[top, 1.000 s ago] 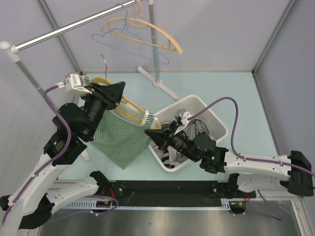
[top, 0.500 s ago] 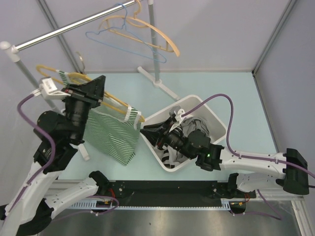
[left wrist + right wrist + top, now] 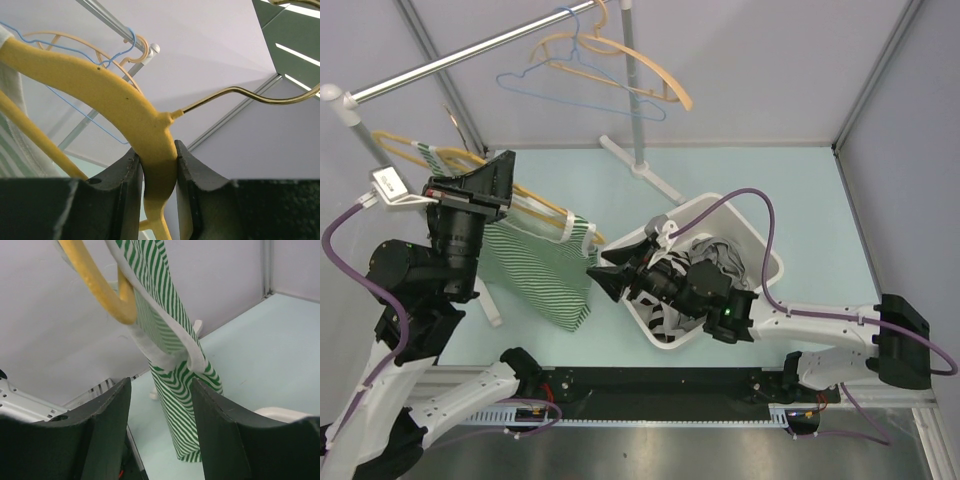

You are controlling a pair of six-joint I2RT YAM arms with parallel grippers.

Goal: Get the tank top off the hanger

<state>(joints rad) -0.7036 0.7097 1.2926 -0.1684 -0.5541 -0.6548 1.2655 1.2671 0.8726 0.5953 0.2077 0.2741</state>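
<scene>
My right gripper grabs the tank top by its white-trimmed strap at the hanger's end next, to slip the tank top off.
A green-and-white striped tank top hangs from a yellow hanger held up over the left of the table. My left gripper is shut on the hanger's neck, just below its brass hook. To the right of the cloth, my right gripper is open with nothing held. In the right wrist view the tank top hangs a little beyond the open gripper. Its white-trimmed strap still drapes over the hanger's end.
A white bin of crumpled clothes sits under my right arm. A clothes rail crosses the back left, carrying a blue wire hanger and a tan hanger. The rack's foot rests on the table behind.
My right gripper has opened and let go of the strap, then followed leftward. The left arm has pulled the hanger and tank top left and higher.
</scene>
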